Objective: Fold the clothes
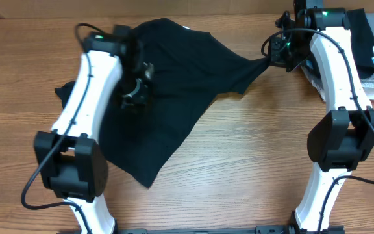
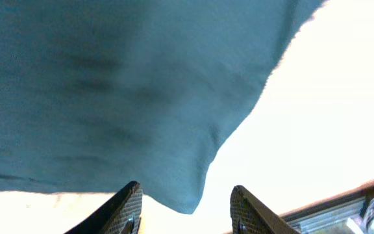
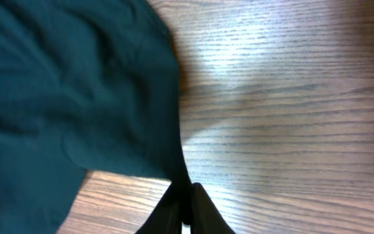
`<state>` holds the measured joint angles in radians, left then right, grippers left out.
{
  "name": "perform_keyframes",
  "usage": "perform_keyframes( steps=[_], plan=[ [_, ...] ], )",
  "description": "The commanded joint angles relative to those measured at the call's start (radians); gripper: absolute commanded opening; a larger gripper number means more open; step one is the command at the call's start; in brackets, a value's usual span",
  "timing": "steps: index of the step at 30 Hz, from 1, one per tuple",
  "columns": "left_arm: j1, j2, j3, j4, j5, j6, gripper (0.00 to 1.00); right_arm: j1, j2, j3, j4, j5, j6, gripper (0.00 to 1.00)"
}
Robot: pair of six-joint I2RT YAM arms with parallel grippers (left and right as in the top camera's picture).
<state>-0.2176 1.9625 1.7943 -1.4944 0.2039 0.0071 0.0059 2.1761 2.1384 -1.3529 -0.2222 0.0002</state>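
The left gripper should next grab the dark teal T-shirt's near pointed corner, opposite the right gripper's corner, so that the T-shirt gets spread out for folding.
The dark teal T-shirt lies spread and rumpled on the wooden table, its white neck label at the far edge. My right gripper is shut on a stretched corner of the shirt at the right; the right wrist view shows the fabric running into the closed fingers. My left gripper hovers over the shirt's left part. In the left wrist view its fingers are open and empty, with a fold of the shirt just beyond the tips.
A stack of folded grey, white and black garments sits at the far right edge behind the right arm. Bare wood lies in front of the shirt.
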Motion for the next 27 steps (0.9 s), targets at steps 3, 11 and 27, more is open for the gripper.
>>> perform_keyframes(
  steps=[3,11,27],
  plan=[
    [-0.191,-0.043,-0.09,-0.034,-0.056,-0.084,0.46,-0.007,-0.008,0.022,0.012,-0.008,0.0,0.09],
    [-0.348,-0.236,-0.444,0.126,-0.095,-0.305,0.47,-0.007,-0.008,0.022,0.023,-0.028,0.0,0.09],
    [-0.399,-0.308,-0.828,0.302,-0.046,-0.493,0.49,-0.006,-0.008,0.022,0.029,-0.053,-0.004,0.1]
  ],
)
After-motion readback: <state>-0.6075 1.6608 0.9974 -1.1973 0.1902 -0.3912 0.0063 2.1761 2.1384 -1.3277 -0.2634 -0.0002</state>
